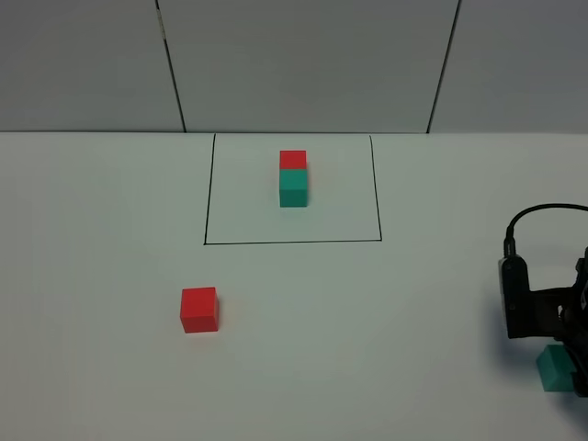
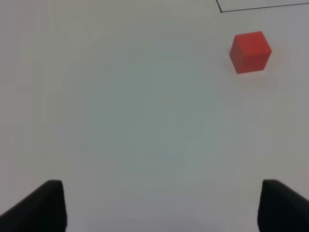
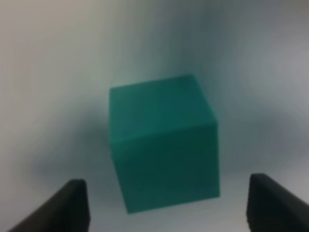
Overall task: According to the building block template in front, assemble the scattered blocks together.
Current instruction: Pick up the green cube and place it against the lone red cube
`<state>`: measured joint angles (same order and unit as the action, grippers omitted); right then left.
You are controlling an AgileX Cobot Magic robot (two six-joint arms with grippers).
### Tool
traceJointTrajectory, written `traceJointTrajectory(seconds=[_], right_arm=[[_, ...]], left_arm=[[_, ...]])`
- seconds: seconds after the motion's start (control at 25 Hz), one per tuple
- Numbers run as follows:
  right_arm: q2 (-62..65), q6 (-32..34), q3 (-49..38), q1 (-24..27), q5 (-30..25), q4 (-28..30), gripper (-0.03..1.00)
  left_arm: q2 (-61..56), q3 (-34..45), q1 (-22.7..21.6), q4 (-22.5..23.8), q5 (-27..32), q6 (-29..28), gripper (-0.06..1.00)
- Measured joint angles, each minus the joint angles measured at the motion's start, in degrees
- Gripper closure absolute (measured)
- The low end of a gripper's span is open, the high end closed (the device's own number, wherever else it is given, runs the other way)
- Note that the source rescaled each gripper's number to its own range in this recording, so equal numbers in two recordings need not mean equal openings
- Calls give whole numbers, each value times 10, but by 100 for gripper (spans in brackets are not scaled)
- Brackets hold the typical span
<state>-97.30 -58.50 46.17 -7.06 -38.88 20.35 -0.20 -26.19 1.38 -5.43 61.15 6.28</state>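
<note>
The robot's right gripper will join the scattered teal cube [image 1: 293,186] to the scattered red cube like the template, so it will next grab the opposite sides of that teal cube.
The building block template, a red cube [image 1: 292,160] joined to a teal cube [image 1: 293,186], sits inside a black rectangular outline [image 1: 206,188] at the back middle. Of the scattered blocks, the red one [image 1: 198,310] [image 2: 250,51] lies front left, well ahead of my left gripper [image 2: 164,210], which stands open and empty. The teal one [image 1: 552,367] [image 3: 161,142] rests on the table at the front right edge. My right gripper [image 3: 169,215] hovers over it, open, with a finger on either side and clear of its faces.
The white table [image 1: 110,230] runs back to a grey panelled wall [image 1: 303,64]. My right arm [image 1: 537,303] with its black cable stands at the right edge. A corner of the black outline [image 2: 221,9] shows in the left wrist view.
</note>
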Motion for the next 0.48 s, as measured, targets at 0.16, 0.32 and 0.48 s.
traceJointTrajectory(seconds=[0.16, 0.32, 0.48], right_arm=[[-12, -50, 0, 17, 16, -17, 19], [-19, -77, 0, 27, 31, -44, 19], [-33, -82, 11, 32, 32, -49, 19]], left_arm=[[0, 0, 0, 0, 0, 0, 17], [0, 0, 0, 0, 0, 0, 17], [0, 0, 0, 0, 0, 0, 17]])
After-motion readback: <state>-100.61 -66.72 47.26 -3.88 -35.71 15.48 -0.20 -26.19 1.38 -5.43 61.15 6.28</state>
